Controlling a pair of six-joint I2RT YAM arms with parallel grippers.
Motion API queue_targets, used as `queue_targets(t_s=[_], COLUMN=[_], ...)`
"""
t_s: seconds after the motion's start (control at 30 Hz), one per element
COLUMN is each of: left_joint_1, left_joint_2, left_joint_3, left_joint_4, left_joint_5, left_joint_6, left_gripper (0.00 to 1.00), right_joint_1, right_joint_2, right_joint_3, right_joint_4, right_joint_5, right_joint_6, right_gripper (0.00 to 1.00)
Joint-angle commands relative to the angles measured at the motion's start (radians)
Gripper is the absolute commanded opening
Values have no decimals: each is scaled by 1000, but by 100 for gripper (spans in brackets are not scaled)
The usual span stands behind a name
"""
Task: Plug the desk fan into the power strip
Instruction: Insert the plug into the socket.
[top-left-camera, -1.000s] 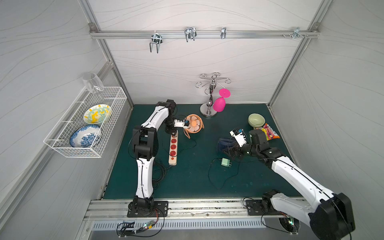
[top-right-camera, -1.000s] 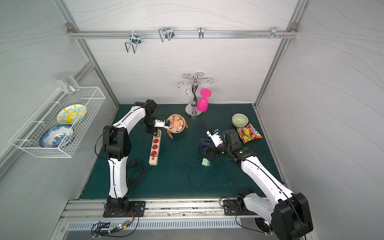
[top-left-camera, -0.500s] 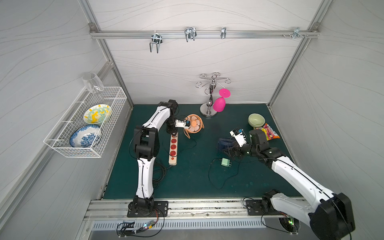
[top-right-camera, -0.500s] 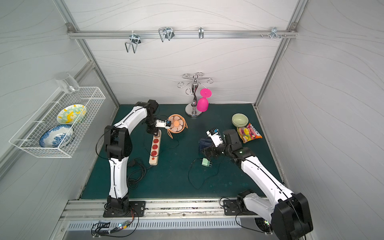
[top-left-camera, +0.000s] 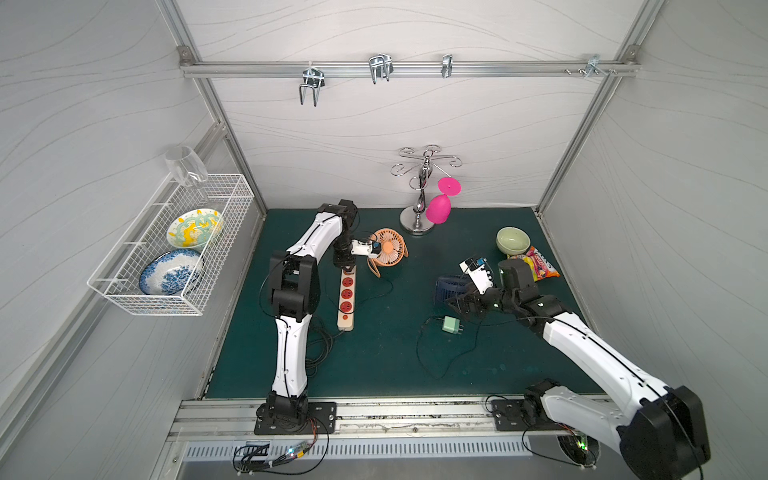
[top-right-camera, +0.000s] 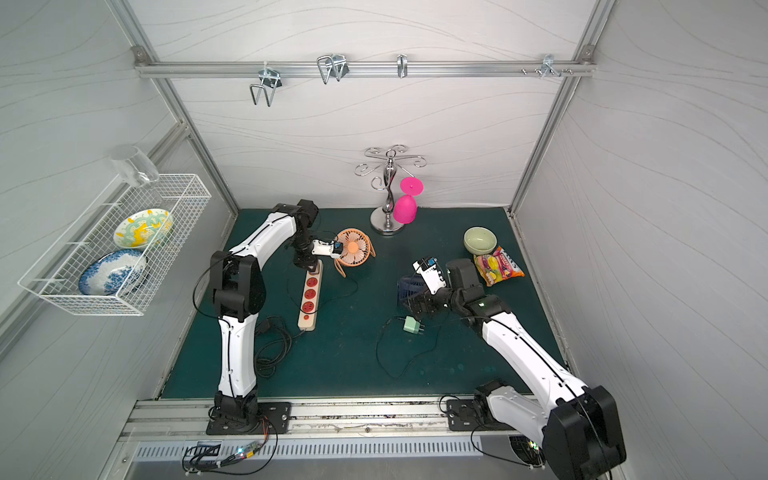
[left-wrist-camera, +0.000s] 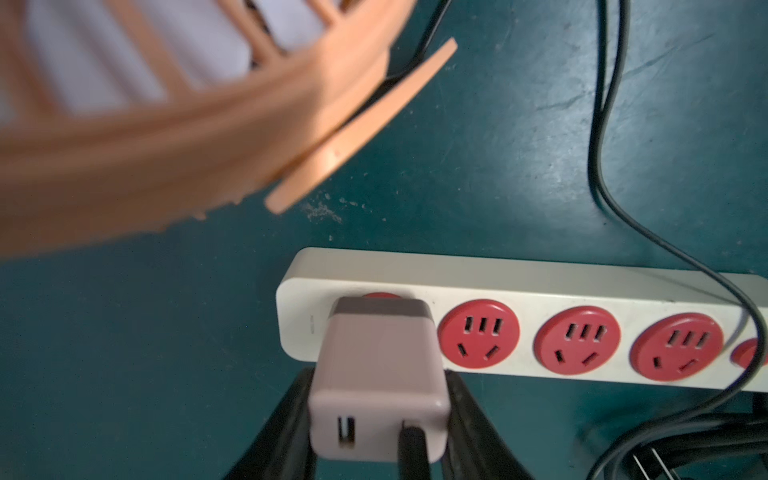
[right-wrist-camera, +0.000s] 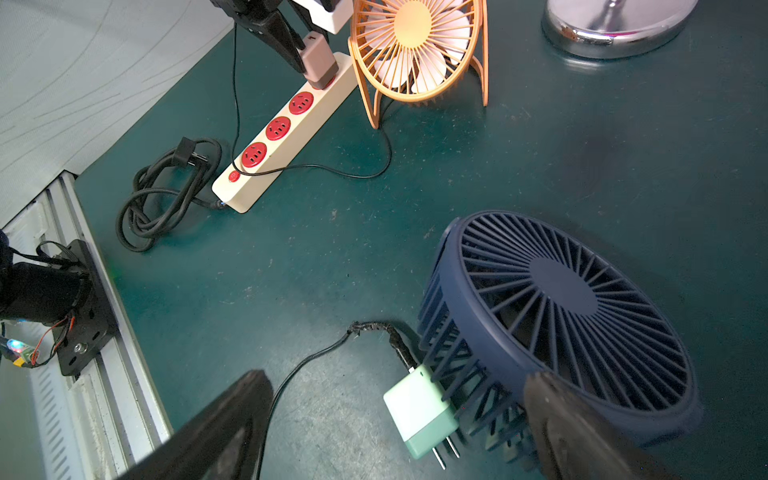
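The mauve USB adapter's base (left-wrist-camera: 380, 307) sits flush on the red end socket. The adapter would stay in place if I opened now, so my left gripper needs to open.
The cream power strip (top-left-camera: 347, 299) (top-right-camera: 309, 299) (left-wrist-camera: 540, 286) (right-wrist-camera: 266, 141) lies on the green mat, three red sockets bare. My left gripper (left-wrist-camera: 380, 399) (top-left-camera: 345, 266) (top-right-camera: 306, 266) is shut on a mauve USB adapter (left-wrist-camera: 374, 374) (right-wrist-camera: 318, 58) that stands on the strip's end socket, prongs hidden. A thin black cord runs from the adapter to the orange desk fan (top-left-camera: 388, 248) (top-right-camera: 353, 248) (left-wrist-camera: 166, 145) (right-wrist-camera: 411, 45) right beside it. My right gripper (right-wrist-camera: 395, 376) (top-left-camera: 465, 305) (top-right-camera: 419, 305) is open, low over a green adapter (right-wrist-camera: 419, 411) (top-left-camera: 450, 324).
A dark blue fan (right-wrist-camera: 561, 311) (top-left-camera: 449, 286) lies by my right gripper. The strip's thick black cord (right-wrist-camera: 166, 195) is coiled at the mat's left edge. A chrome stand with a pink glass (top-left-camera: 436, 208), a green bowl (top-left-camera: 513, 240) and a snack packet (top-left-camera: 538, 262) stand at the back.
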Motion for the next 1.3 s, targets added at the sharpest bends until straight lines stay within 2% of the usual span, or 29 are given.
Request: queue_targets(t_s=[0.0,0.3,0.47,0.73,0.87,1.13,1.27], left_joint_1=[-4,-1,-5,1,3,1,1], left_joint_2=[153,97,94,-18,-82,-212,-276], left_joint_3=[-60,-121,-86,-101,-106,-103,-90], left_joint_4=[86,145,147,135,106,85,100], left_joint_5=[-48,-12,6,29,51,115,172], left_joint_6=[-33,-38,-56,-50,-40,-62,-122], left_gripper=[0,0,21,71,89,98,100], right_joint_1=[-4,-4,-3,-3,-3,-3,0], right_joint_2=[-7,-10,-17,-22,-35,-102,-125], right_joint_3=[22,29,31,38,40,26,40], right_joint_4=[-11,-17,-25,-30,-37,-37,-83], right_joint_5=[-1,-2,-5,-7,0,44,42], right_joint_6=[6,5,4,3,3,59,87], right_gripper=[99,99,99,99,99,99,99])
